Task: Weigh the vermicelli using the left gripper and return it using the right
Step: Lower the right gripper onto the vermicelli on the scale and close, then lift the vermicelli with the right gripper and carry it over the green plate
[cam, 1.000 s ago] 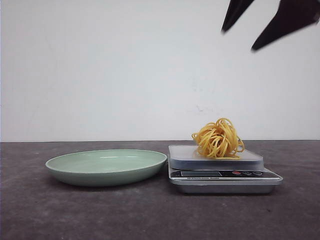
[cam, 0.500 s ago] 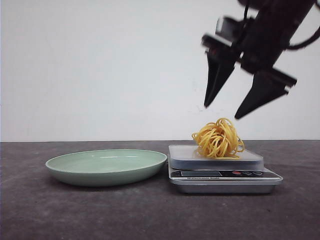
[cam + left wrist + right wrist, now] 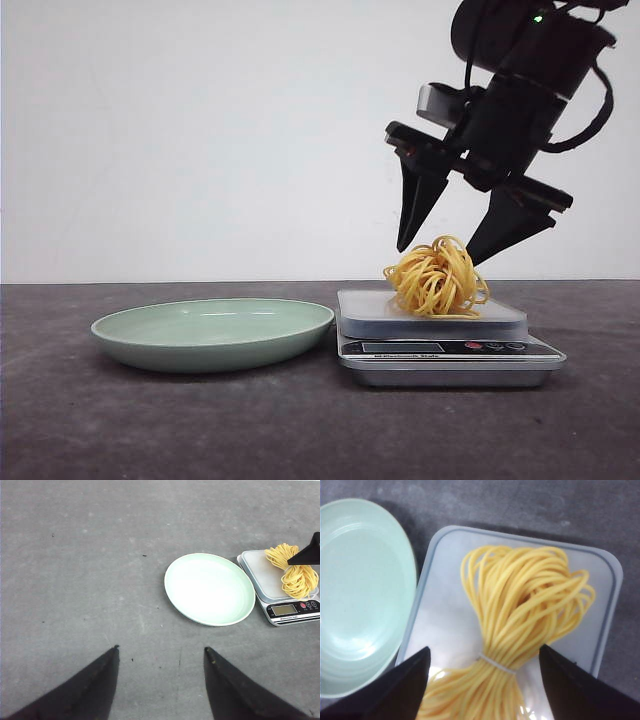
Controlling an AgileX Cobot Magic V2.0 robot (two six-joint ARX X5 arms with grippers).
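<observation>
The fingers are beside the upper pieces of the vermicelli, around the white band, and closing now would catch the vermicelli. It is time for my right gripper to close on it.
The vermicelli, a nest of yellow strands tied with a thin white band, lies on the platform of a grey digital scale. It also shows in the right wrist view and the left wrist view. My right gripper is open, its two dark fingers straddling the top of the nest, just above it; in its own view the strands lie between the fingertips. My left gripper is open and empty, high over bare table, away from the scale. It is out of the front view.
A pale green plate stands empty on the dark table, just left of the scale; it also shows in the left wrist view and the right wrist view. A white wall is behind.
My right gripper has come down from the upper right edge of the front view to just over the vermicelli, open all the while. The vermicelli, scale and plate have not moved.
</observation>
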